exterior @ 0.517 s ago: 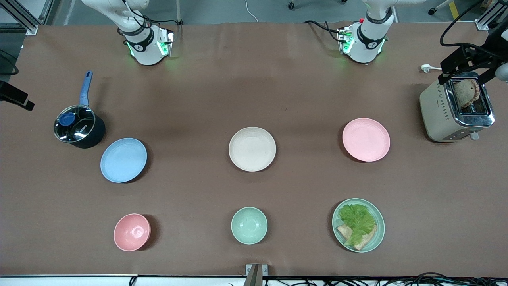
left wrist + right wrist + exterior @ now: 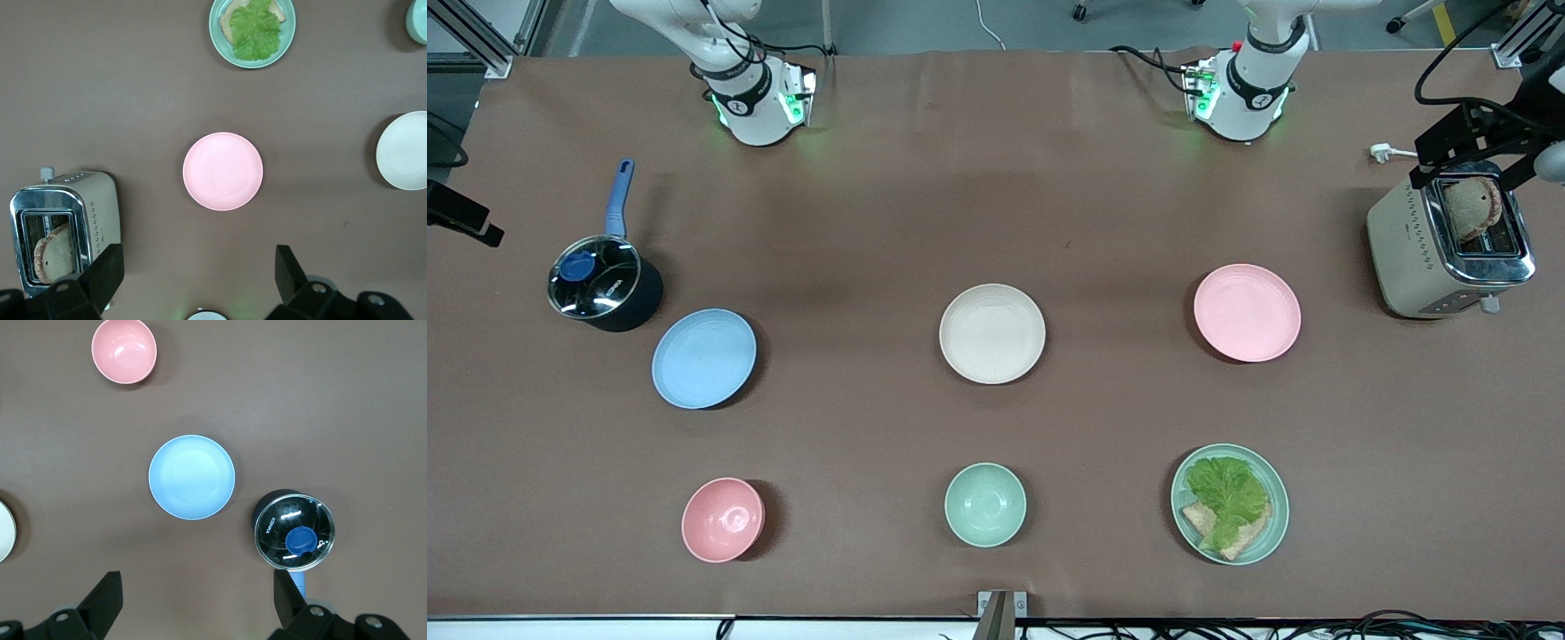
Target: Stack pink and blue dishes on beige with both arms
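Observation:
My left gripper grabs the pink plate by its thin rim (image 2: 1298, 314) (image 2: 185, 171) next, since the plate spreads wider than my left gripper's open fingers.
The beige plate (image 2: 991, 333) lies flat at the table's middle. Toward the left arm's end rests the pink plate (image 2: 1247, 312), also the pink plate (image 2: 223, 171) in the left wrist view. Toward the right arm's end rests the blue plate (image 2: 703, 358), the blue plate (image 2: 191, 477) in the right wrist view. My left gripper (image 2: 199, 273) hangs high near the toaster, open and empty. My right gripper (image 2: 198, 595) hangs high too, open, nothing between its fingers. Both grippers show in part at the edges of the front view, along with the arm bases.
A lidded dark saucepan (image 2: 603, 283) with a blue handle stands beside the blue plate. A toaster (image 2: 1449, 247) holding bread stands at the left arm's end. Nearest the front camera lie a pink bowl (image 2: 722, 519), a mint bowl (image 2: 984, 504) and a mint plate (image 2: 1230, 503) with lettuce and bread.

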Robot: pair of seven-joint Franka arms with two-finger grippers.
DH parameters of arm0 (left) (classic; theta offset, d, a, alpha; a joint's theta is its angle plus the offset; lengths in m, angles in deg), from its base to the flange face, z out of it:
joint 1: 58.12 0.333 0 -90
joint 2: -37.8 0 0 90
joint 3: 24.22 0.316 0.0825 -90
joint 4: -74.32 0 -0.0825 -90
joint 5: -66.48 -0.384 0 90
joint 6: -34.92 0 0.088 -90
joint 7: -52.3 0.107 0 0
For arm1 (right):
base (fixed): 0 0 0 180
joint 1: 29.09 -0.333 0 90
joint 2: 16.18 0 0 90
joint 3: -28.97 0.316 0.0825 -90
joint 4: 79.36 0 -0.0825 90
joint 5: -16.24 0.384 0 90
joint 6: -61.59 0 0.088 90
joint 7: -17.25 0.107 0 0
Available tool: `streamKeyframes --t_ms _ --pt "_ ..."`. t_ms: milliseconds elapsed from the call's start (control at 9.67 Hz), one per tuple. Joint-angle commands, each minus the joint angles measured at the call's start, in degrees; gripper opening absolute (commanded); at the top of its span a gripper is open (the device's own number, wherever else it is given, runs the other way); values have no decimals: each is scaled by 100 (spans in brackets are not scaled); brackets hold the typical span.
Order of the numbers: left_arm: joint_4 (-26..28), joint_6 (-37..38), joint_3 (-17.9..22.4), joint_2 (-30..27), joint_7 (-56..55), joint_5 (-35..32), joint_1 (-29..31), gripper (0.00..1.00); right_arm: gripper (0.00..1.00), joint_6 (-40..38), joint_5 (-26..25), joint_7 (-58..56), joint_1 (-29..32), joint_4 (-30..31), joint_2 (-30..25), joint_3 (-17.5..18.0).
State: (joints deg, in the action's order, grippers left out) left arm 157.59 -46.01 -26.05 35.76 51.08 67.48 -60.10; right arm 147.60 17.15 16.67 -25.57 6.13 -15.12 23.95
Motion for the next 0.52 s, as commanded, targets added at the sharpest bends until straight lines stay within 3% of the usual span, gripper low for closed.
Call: streamKeyframes --t_ms 0,310,414 --pt "329 -211 391 325 297 328 13 99 100 12 -56 -92 87 100 -97 45" --pt "1818 -1735 911 485 1594 1022 13 100 100 126 -64 -675 157 46 155 -16" --pt "2294 -2220 956 659 2007 1268 39 100 100 335 23 -959 245 125 393 -252"
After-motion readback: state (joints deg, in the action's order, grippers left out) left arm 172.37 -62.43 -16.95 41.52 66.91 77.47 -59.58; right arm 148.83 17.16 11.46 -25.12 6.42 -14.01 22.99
